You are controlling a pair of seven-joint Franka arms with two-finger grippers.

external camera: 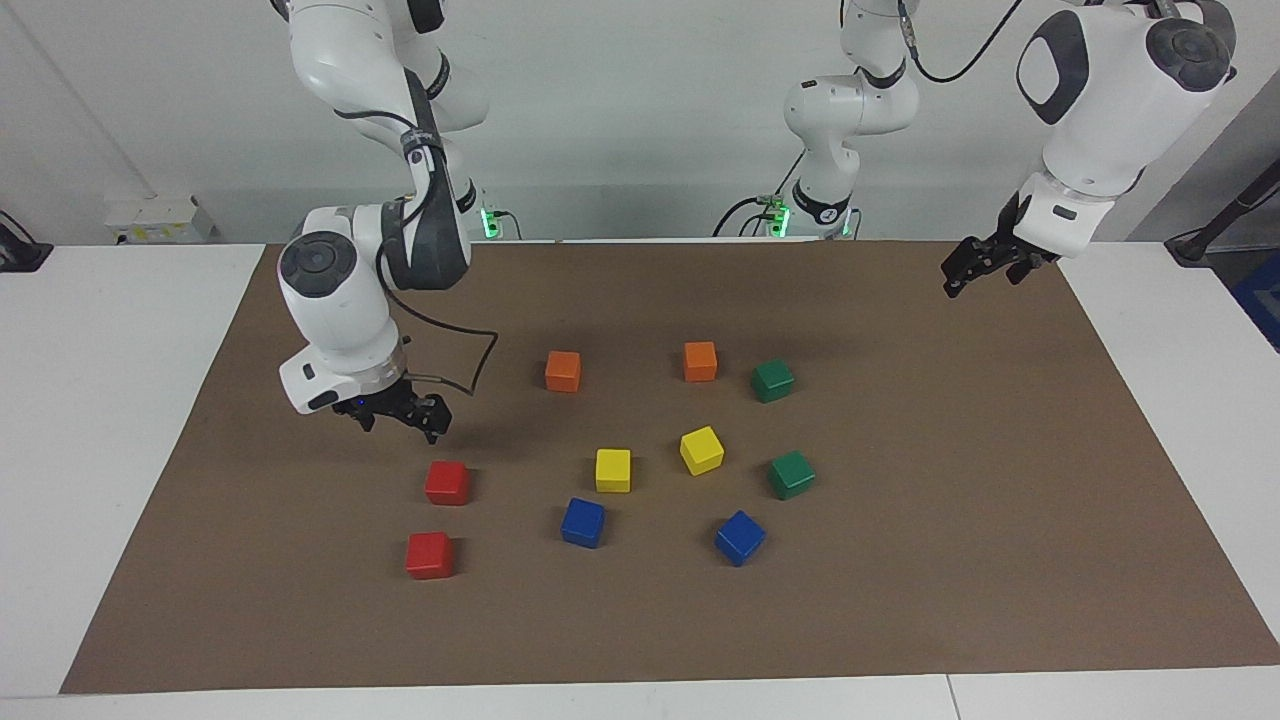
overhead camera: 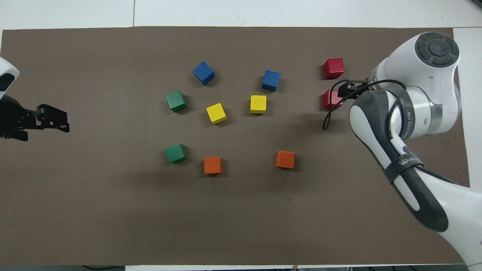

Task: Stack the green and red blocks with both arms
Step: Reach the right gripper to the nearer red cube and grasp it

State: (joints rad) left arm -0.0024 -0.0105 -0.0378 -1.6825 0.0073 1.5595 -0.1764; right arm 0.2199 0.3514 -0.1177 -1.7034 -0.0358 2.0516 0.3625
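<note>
I will pick up the nearer red block by its opposite sides with my right gripper next, to build the stack.
Two red blocks lie toward the right arm's end of the table, one nearer to the robots point(external camera: 447, 482) point(overhead camera: 330, 101) and one farther point(external camera: 430, 555) point(overhead camera: 333, 68). Two green blocks lie toward the left arm's end, one nearer point(external camera: 773, 380) point(overhead camera: 176, 153) and one farther point(external camera: 791, 474) point(overhead camera: 176, 101). My right gripper point(external camera: 402, 425) point(overhead camera: 344, 92) is open and empty. It hovers low over the mat right by the nearer red block, not touching it. My left gripper point(external camera: 980, 280) point(overhead camera: 62, 120) is open and empty, and waits raised over the mat's edge at its own end.
Between the reds and greens lie two orange cubes point(external camera: 563, 371) point(external camera: 700, 361), two yellow cubes point(external camera: 613, 470) point(external camera: 701, 450) and two blue cubes point(external camera: 582, 522) point(external camera: 740, 537). All stand apart on a brown mat point(external camera: 900, 600). A black cable point(external camera: 480, 365) loops from the right wrist.
</note>
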